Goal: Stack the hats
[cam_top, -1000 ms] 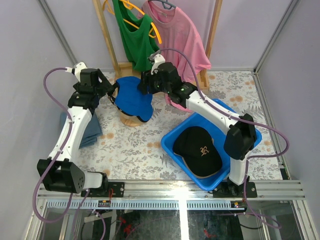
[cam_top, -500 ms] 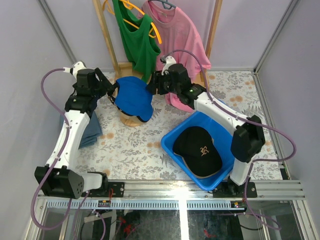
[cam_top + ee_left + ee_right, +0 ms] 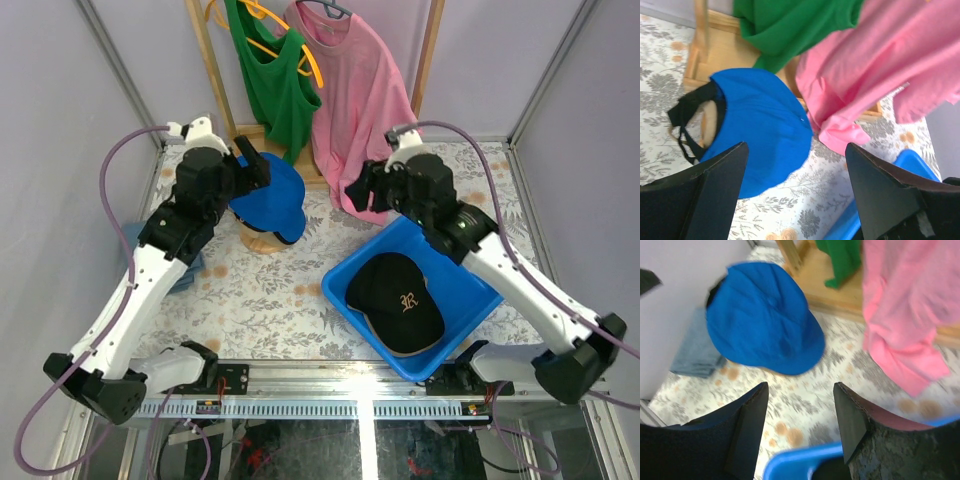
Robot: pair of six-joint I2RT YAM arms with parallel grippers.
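The black hat should be grabbed by its top (image 3: 385,281) with my right gripper. The black hat's bottom then stays open to stack over the blue hat (image 3: 272,192).
A royal blue hat (image 3: 272,192) sits on a round wooden stand (image 3: 262,241) at the back of the table. It also shows in the left wrist view (image 3: 760,125) and the right wrist view (image 3: 762,317). A black hat (image 3: 395,298) with an embroidered letter lies in the blue bin (image 3: 345,275). My left gripper (image 3: 252,165) hovers open just left of the blue hat, and its jaws (image 3: 796,145) hold nothing. My right gripper (image 3: 358,192) hangs open to the right of the blue hat, above the bin's far corner, also empty (image 3: 800,385).
A wooden rack at the back holds a green top (image 3: 270,80) and a pink shirt (image 3: 360,100) that hangs down to the table. A folded grey-blue cloth (image 3: 190,268) lies on the left, partly under my left arm. The floral tablecloth (image 3: 270,300) covers the table.
The right gripper has drawn back to the right, away from the blue hat. The left arm has risen and shifted right, over the hat's left side. Both grippers stayed open.
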